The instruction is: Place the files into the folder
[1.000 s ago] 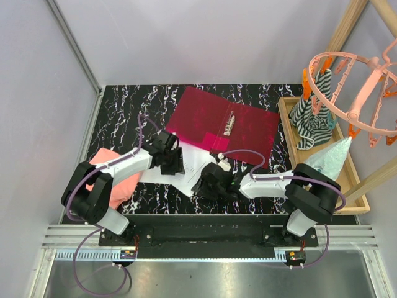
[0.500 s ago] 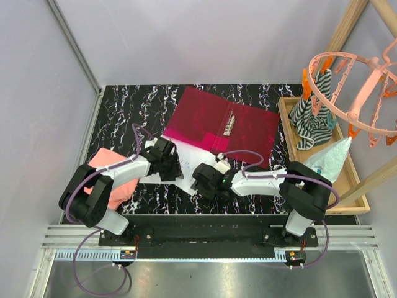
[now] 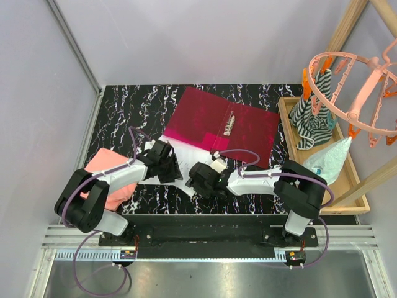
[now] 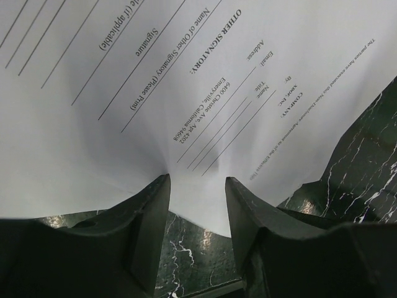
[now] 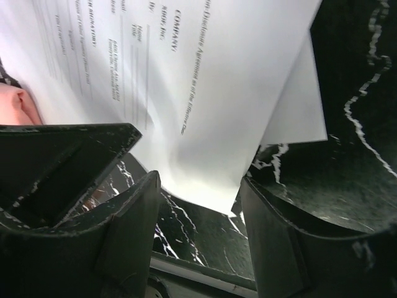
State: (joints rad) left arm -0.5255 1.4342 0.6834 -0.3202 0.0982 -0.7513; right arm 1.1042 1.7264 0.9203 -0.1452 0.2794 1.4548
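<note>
My right gripper needs to pinch the files' near corner (image 3: 190,191) next. My left gripper can then use the other edges, which stay free, to turn the files toward the folder (image 3: 223,124).
The folder (image 3: 223,124) lies open and flat, crimson, at the back middle of the black marble table. The files (image 3: 183,160) are white printed sheets lying just in front of its near left corner. In the left wrist view a bowed sheet (image 4: 186,74) fills the picture. Its near edge runs between the spread fingers of my left gripper (image 4: 197,186), whose tips touch it. My right gripper (image 5: 198,205) is open around the sheets' near corner (image 5: 236,93), with a second sheet (image 5: 304,105) showing underneath. Seen from above, my left gripper (image 3: 166,166) and right gripper (image 3: 197,177) flank the sheets.
A pink folded cloth (image 3: 108,180) lies at the left, under the left arm. A wooden tray (image 3: 347,180) at the right holds a striped cloth (image 3: 313,118) and a teal bag (image 3: 329,158). A pink hanger rack (image 3: 353,81) hangs above it.
Both grippers have shifted only slightly, with the sheets between them. The right gripper's jaws have widened.
</note>
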